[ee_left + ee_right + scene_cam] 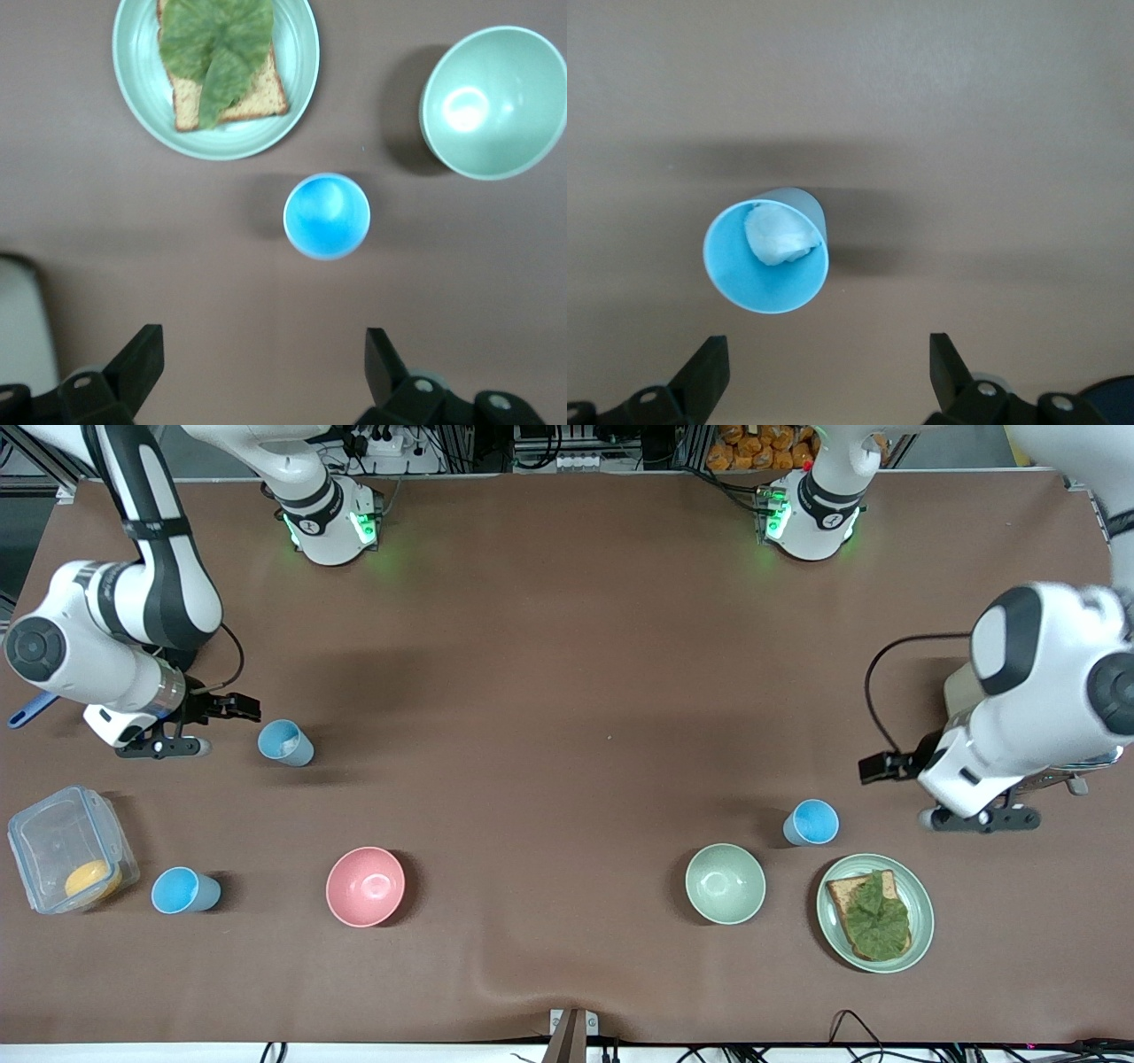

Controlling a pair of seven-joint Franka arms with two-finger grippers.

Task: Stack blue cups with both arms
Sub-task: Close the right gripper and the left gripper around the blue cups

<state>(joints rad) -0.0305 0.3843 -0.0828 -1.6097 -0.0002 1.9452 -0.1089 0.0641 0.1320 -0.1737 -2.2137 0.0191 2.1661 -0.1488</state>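
Note:
The right gripper needs to pick up the cup with something white inside by its rim (811,297) next, so that it can then stack that cup with the other blue cups.
Three light-blue cups stand upright on the brown table. One cup (285,742) is toward the right arm's end, with something white inside (780,237). My right gripper (241,708) is open and empty beside it, a short gap away (828,372). A second cup (184,890) stands nearer the front camera, beside a clear container. The third cup (811,822) is toward the left arm's end, between the green bowl and a plate; it also shows in the left wrist view (326,216). My left gripper (877,767) is open and empty, apart from it (264,367).
A pink bowl (365,886) and a pale green bowl (725,883) stand near the front. A green plate (921,903) holds toast with lettuce. A clear lidded container (71,849) holds something orange. A metal object (1083,765) lies under the left arm.

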